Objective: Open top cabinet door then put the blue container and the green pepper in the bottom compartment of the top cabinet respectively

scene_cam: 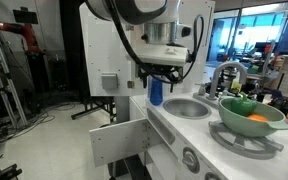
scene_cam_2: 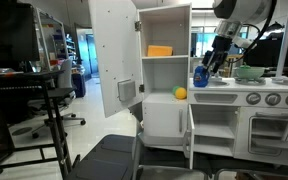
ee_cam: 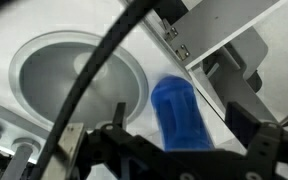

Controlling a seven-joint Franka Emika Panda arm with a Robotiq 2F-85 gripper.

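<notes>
The gripper grips the blue container (scene_cam: 156, 93) by its top end across opposite sides next, leaving its base free to enter the cabinet's bottom compartment.
The top cabinet door (scene_cam_2: 112, 50) stands swung open, its grey handle (scene_cam_2: 127, 90) showing, and the top cabinet (scene_cam_2: 166, 20) shows its shelves. A yellow ball lies in the bottom compartment (scene_cam_2: 164, 112). The blue container (scene_cam: 156, 93) (scene_cam_2: 200, 76) stands upright on the counter beside the sink. My gripper (scene_cam: 160, 78) (scene_cam_2: 210, 66) hangs just above it, open. In the wrist view the blue container (ee_cam: 179, 115) sits between the spread fingers (ee_cam: 239, 118), with a gap on each side. The green pepper (scene_cam: 240, 102) lies in the pale green bowl next to an orange toy.
A round grey sink (scene_cam: 187, 107) (ee_cam: 74, 80) and a chrome tap (scene_cam: 224, 72) are next to the container. The pale green bowl (scene_cam: 269, 124) rests on the hob. An orange block (scene_cam_2: 160, 50) sits on the upper shelf. The lower white panel (scene_cam: 119, 140) hangs open.
</notes>
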